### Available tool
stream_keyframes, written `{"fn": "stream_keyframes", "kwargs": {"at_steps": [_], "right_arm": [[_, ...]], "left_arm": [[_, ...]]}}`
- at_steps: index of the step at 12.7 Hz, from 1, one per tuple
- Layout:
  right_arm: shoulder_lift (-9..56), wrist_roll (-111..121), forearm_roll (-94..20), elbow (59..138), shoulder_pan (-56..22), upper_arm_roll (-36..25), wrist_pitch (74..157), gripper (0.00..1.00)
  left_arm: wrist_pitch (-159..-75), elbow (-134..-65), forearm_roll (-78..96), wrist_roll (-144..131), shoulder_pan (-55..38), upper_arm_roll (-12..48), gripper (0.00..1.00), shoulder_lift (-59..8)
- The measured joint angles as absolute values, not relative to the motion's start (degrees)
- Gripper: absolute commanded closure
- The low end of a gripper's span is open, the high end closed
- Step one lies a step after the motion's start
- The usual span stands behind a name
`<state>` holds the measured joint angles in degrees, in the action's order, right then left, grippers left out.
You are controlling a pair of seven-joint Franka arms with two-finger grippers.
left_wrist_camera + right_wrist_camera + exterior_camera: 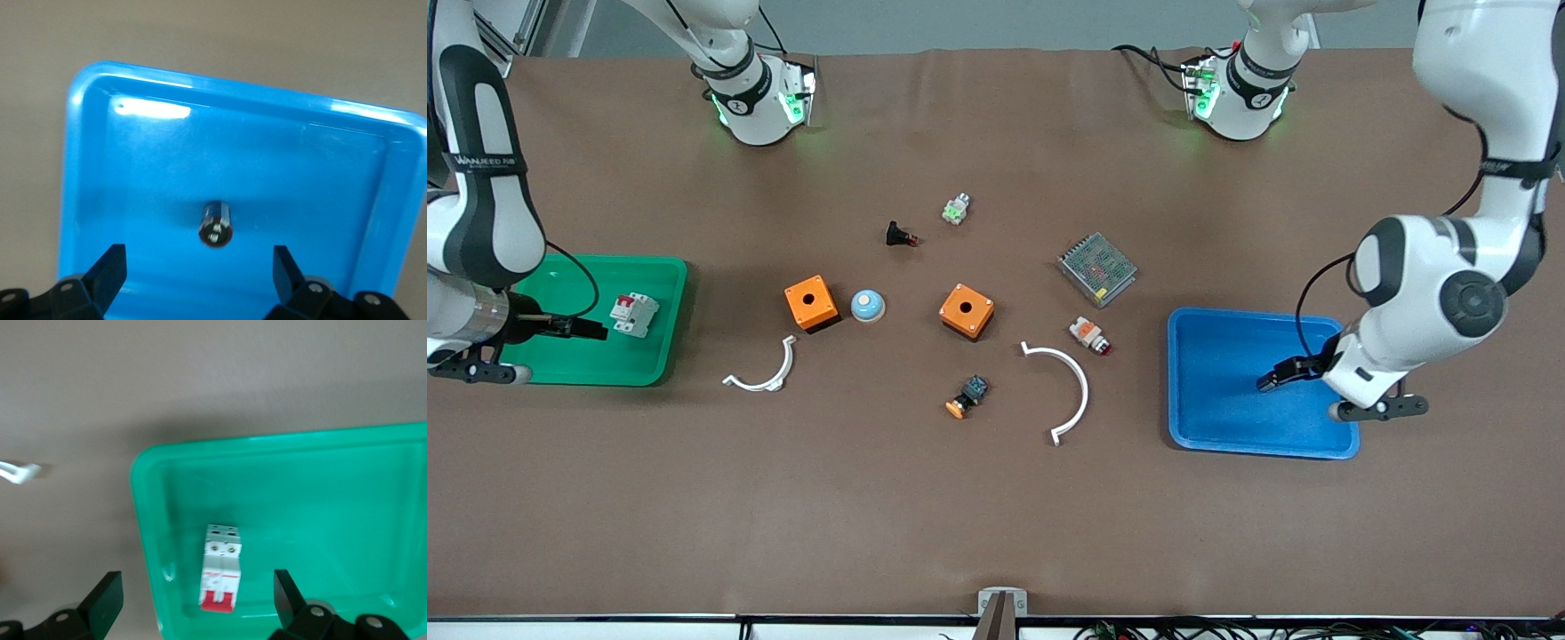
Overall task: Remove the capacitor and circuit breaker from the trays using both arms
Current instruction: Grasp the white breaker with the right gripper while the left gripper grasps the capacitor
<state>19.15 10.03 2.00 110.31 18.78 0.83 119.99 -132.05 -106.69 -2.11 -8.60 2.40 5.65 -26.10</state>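
Observation:
My right gripper is going to grab the breaker's long sides (631, 314) beside the red toggle next, so it can take the breaker out of the green tray (654, 360).
The breaker (634, 314), a white-grey block with a red toggle, lies in the green tray (654, 360) at the right arm's end of the table. It also shows in the right wrist view (221, 568). My right gripper (594, 331) is open and empty over that tray, beside the breaker; in its own view (197, 577) the fingers stand wide on either side. The capacitor (216, 224), a stubby black cylinder with a silvery end, lies in the blue tray (133, 167). My left gripper (199, 252) is open and empty just above it, over the blue tray (1218, 427). The left gripper (1269, 382) hides the capacitor in the front view.
Between the trays lie two orange boxes (811, 303) (967, 311), a blue dome button (867, 306), a black piece with a red tip (900, 236), a metal mesh box (1097, 268), a white-orange lamp (1090, 334), a black-blue switch (967, 396) and two white curved clips (765, 373) (1072, 387).

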Motion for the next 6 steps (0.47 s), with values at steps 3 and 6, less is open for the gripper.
{"fn": "stream_keyframes", "kwargs": {"at_steps": [3, 6], "right_arm": [[20.1, 10.7, 2.0, 117.3, 20.3, 0.8, 128.0, 0.03], [20.4, 10.7, 2.0, 125.4, 20.4, 0.9, 138.5, 0.62]], "left_arm": [[-136.7, -106.8, -2.1, -8.6, 2.1, 5.9, 0.4, -30.6], [-138.7, -106.8, -2.1, -8.6, 1.9, 5.9, 0.49, -33.4]]}}
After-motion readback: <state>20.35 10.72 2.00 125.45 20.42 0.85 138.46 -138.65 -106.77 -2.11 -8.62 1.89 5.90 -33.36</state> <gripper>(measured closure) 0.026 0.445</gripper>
